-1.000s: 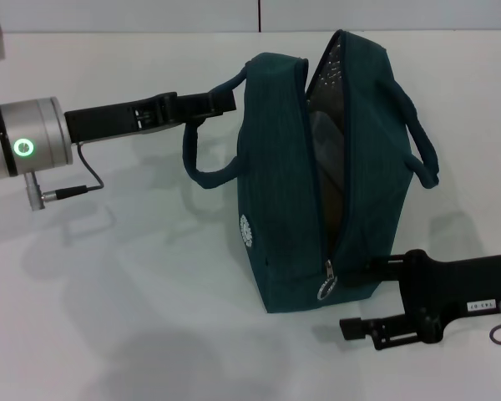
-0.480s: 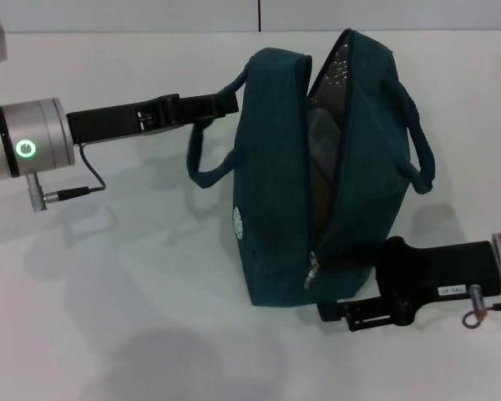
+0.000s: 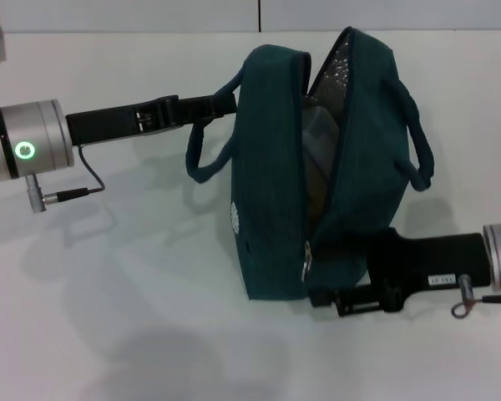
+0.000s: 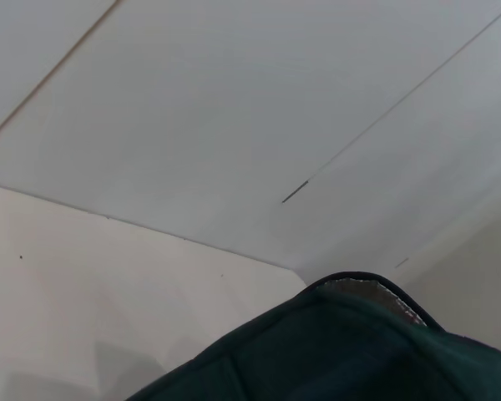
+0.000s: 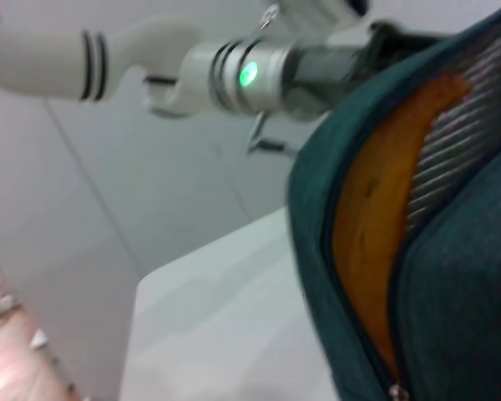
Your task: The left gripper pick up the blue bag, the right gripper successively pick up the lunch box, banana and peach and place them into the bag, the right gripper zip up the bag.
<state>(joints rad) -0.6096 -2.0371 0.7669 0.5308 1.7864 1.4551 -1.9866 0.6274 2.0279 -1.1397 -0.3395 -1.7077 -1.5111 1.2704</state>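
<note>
The zipper pull [image 3: 306, 264] [image 5: 398, 391] hangs just beyond my fingers against the blue bag, and closing now would miss it. My right gripper moves toward the pull first, then closes.
The blue bag [image 3: 275, 192] stands upright on the white table with its zipper open along the top and near end. My left gripper [image 3: 210, 106] is shut on the bag's left handle [image 3: 202, 163]. My right gripper [image 3: 330, 280] is low at the bag's near end, jaws apart, beside the hanging zipper pull [image 3: 306, 264]; its upper finger is hidden against the bag. In the right wrist view the banana [image 5: 367, 242] shows inside the bag [image 5: 459, 284] against the silver lining [image 5: 451, 150]. The peach is hidden. A pale shape [image 3: 321, 134] inside may be the lunch box.
The bag's right handle [image 3: 417, 134] hangs free on the far side. The white table [image 3: 108, 317] spreads around the bag, and its back edge meets a wall. The left wrist view shows the bag's top [image 4: 342, 351], the table and the wall. My left arm [image 5: 249, 73] shows in the right wrist view.
My right gripper has moved left and back against the bag's near end. The bag's bottom has shifted left with the zipper pull. The left gripper holds still.
</note>
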